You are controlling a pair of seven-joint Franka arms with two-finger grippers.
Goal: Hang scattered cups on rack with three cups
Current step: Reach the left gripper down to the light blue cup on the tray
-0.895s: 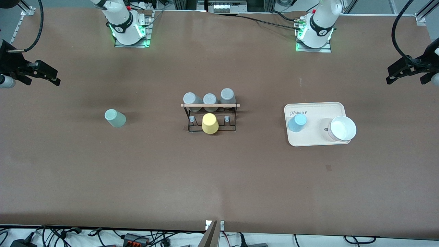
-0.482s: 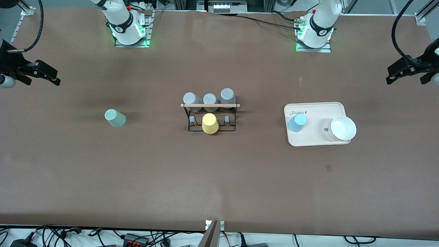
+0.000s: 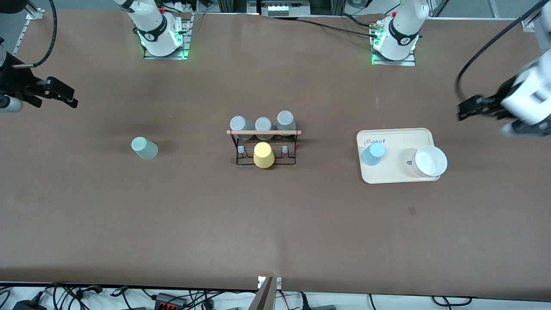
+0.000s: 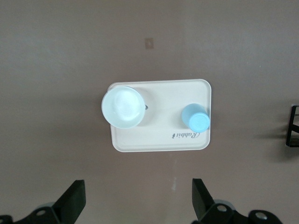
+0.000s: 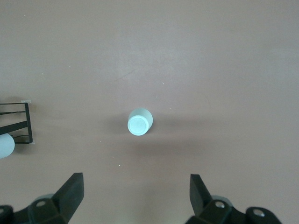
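I should next grab the light blue cup by its side with my left gripper. Then I can hang the cup on the black wire rack.
The pale mint green cup stands upside down on the bare table toward the right arm's end; it also shows in the right wrist view. The light blue cup stands upside down on the cream tray, and also shows in the left wrist view. The black wire rack with its wooden dowel stands mid-table. My left gripper is open and empty over bare table beside the tray. My right gripper is open and empty over bare table at the right arm's end.
Three grey tumblers hang on the rack's row farther from the front camera. A yellow tumbler sits on its nearer row. A white bowl stands on the tray beside the blue cup.
My left arm has swung in from the table's end toward the tray. The right gripper has barely shifted. Cups, rack and tray have not moved.
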